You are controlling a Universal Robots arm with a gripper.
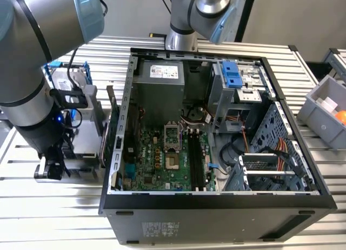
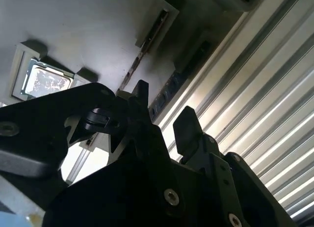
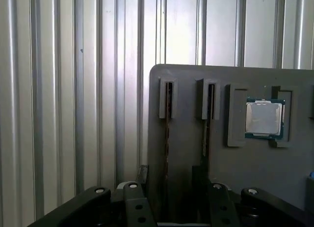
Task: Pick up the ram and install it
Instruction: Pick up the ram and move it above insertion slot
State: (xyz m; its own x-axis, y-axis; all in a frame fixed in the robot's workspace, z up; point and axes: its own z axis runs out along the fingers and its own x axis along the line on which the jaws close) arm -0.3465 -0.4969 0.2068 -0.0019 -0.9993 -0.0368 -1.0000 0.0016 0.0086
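Note:
The ram (image 3: 169,114) needs to go into the motherboard's black memory slots, so my gripper should grab its exposed long edge (image 3: 167,156) next.
The ram (image 3: 169,114) is a thin dark stick standing on edge in a slot of a grey tray (image 3: 189,153); a second stick (image 3: 210,114) stands in the neighbouring slot. In the second wrist view the ram (image 2: 143,46) shows as a narrow strip ahead of the fingers. My gripper (image 3: 174,207) is open and low over the tray's near end, one finger (image 3: 132,200) outside the tray's edge and the other by the second stick. In the exterior view the gripper (image 1: 51,169) hangs at the left of the open computer case. The long black memory slots (image 1: 195,162) lie on the green motherboard (image 1: 157,158).
A processor chip (image 3: 264,119) sits in a pocket of the same tray. The black case wall (image 1: 116,136) rises between the tray and the motherboard. A second arm's base (image 1: 186,22) stands behind the case. A grey bin (image 1: 327,106) is at the exterior view's right, on the ribbed metal table (image 1: 54,223).

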